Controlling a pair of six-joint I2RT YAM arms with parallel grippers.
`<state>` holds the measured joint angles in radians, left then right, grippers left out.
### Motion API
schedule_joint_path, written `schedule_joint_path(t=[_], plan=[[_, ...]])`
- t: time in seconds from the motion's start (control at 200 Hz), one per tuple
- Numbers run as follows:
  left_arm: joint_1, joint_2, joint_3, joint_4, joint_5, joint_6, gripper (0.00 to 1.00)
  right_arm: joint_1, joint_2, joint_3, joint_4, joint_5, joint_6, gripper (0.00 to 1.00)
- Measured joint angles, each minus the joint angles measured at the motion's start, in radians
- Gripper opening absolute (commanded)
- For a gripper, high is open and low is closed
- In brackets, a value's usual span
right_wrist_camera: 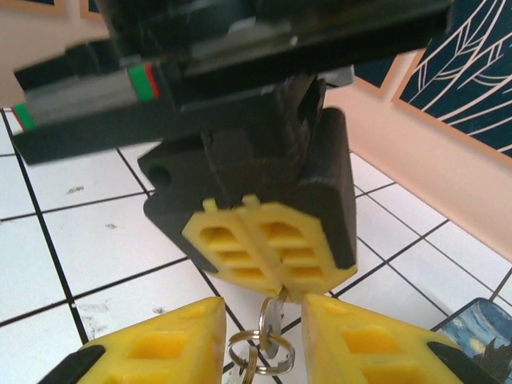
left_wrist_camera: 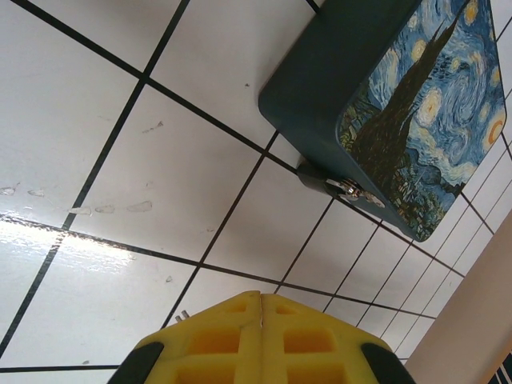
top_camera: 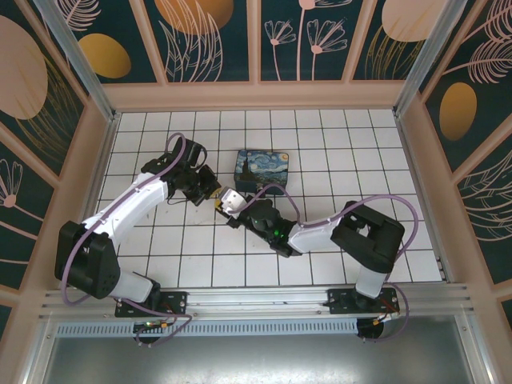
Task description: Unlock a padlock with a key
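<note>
My right gripper grips the key by its ring end (right_wrist_camera: pixel 271 326) next, leaving the opposite end free to unlock the padlock.
In the right wrist view my left gripper (right_wrist_camera: pixel 280 288) points down, its yellow fingers (right_wrist_camera: pixel 232 240) pressed together on the top of the small silvery key (right_wrist_camera: pixel 272 316). The key hangs from the fingertips with linked key rings (right_wrist_camera: pixel 260 352) dangling below it. My right gripper (right_wrist_camera: pixel 264 340) is open, one yellow finger on each side of the key and rings, not touching them. From above, the left gripper (top_camera: pixel 213 192) and right gripper (top_camera: pixel 232 205) meet just left of the blue painted box (top_camera: pixel 262 168). The padlock is visible on the front of the box.
The left wrist view shows the left gripper (left_wrist_camera: pixel 262 298) over white tiles, with the blue painted box (left_wrist_camera: pixel 416 120) ahead to the right. The dark padlock on a silvery clasp (left_wrist_camera: pixel 348 190) is on its front. Wooden walls (top_camera: pixel 256 96) enclose the tiled floor.
</note>
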<state>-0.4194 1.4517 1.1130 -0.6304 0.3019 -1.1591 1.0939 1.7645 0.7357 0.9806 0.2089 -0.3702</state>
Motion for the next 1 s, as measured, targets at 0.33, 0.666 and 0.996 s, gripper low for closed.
schedule_joint_path(t=[0.33,0.666,0.996], plan=[[0.0,0.0,0.0,-0.013,-0.023,0.0,0.0,-0.004,0.019,0.006,-0.005,0.003,0.006,0.22],[-0.009,0.0,0.0,-0.022,-0.039,0.002,0.0,-0.006,0.04,0.038,-0.016,0.003,0.006,0.24],[-0.009,0.0,0.001,-0.021,-0.056,0.003,0.0,-0.006,0.052,0.05,-0.021,-0.001,0.011,0.16]])
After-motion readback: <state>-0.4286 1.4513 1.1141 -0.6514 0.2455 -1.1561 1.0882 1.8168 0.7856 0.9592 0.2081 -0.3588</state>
